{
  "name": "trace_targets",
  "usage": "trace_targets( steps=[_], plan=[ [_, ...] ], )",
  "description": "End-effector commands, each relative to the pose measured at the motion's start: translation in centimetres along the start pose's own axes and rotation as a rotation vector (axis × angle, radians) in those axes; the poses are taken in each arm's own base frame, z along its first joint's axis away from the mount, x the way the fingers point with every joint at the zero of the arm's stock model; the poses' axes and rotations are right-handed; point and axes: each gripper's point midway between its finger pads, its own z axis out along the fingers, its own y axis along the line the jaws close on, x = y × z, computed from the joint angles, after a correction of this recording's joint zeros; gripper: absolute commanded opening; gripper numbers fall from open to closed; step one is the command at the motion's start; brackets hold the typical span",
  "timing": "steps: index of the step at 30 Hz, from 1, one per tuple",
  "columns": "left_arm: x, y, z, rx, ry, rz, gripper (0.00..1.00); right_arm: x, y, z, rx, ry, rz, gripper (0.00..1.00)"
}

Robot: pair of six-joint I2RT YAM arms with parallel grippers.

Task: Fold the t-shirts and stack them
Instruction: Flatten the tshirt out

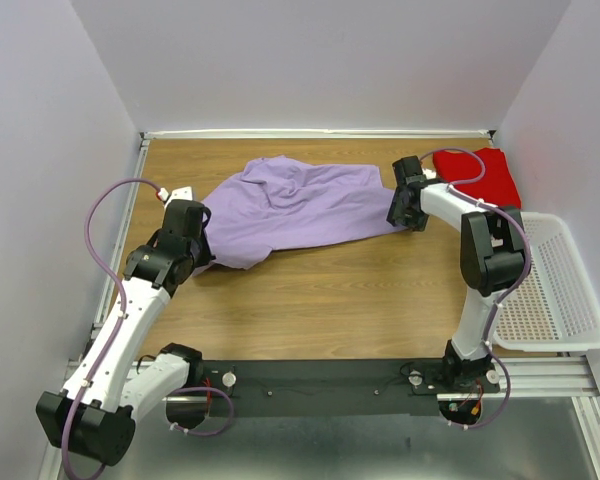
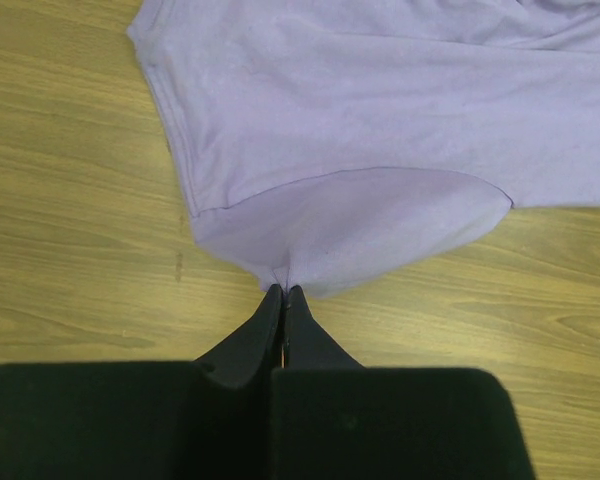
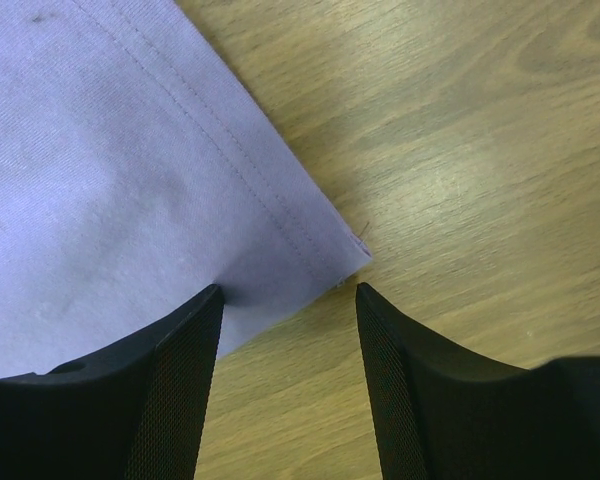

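Note:
My right gripper should spread and fold the t-shirt, so next it should grab the hemmed corner [image 1: 397, 228] of the lavender t-shirt [image 1: 290, 205], opposite the spot that my left gripper is pinching.
The lavender t-shirt [image 1: 290, 205] lies crumpled and spread across the middle of the wooden table. My left gripper [image 1: 202, 262] is shut on its near left edge; the left wrist view shows the cloth [image 2: 380, 150] pinched at the closed fingertips [image 2: 285, 292]. My right gripper [image 1: 398, 218] is open at the shirt's right end; in the right wrist view a hemmed corner of the shirt [image 3: 310, 250] lies between the two spread fingers [image 3: 185, 350], low over the wood. The red t-shirt [image 1: 480, 175] lies folded at the back right, behind the right arm.
A white perforated basket [image 1: 550, 290] stands at the table's right edge, beside the right arm's base. White walls close in the table at the back and both sides.

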Motion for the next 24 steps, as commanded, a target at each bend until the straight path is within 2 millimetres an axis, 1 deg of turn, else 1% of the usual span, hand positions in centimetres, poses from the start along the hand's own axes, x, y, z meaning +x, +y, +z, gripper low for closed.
trace_targets(
  steps=[1,5,7,8,13,17,20,24],
  plan=[
    [0.4,0.3,-0.3,0.009,0.003,0.008,0.00,1.5,-1.8,2.0,0.084,0.036,0.003,0.63],
    [0.6,0.4,-0.2,0.003,0.004,0.004,0.00,2.0,-1.9,2.4,0.064,0.054,-0.014,0.62],
    [0.8,0.3,0.0,0.010,0.009,-0.002,0.00,1.9,-2.0,2.2,0.053,0.052,-0.007,0.60],
    [0.9,0.2,0.0,0.015,0.011,-0.002,0.00,1.7,-1.8,2.1,0.024,0.051,0.010,0.58],
    [1.2,0.4,-0.1,0.012,0.011,0.000,0.00,-0.2,-1.9,0.8,-0.018,0.000,0.058,0.58],
    [1.2,0.3,-0.1,0.015,0.011,-0.004,0.00,-2.2,-1.6,-1.1,-0.050,-0.061,0.086,0.59],
    [1.2,0.4,-0.1,0.014,0.009,-0.004,0.00,-3.0,-1.6,-1.6,-0.049,-0.086,0.098,0.61],
    [1.2,0.4,-0.1,0.014,0.009,-0.004,0.00,-2.9,-2.0,-1.0,-0.037,-0.080,0.105,0.62]
  ],
)
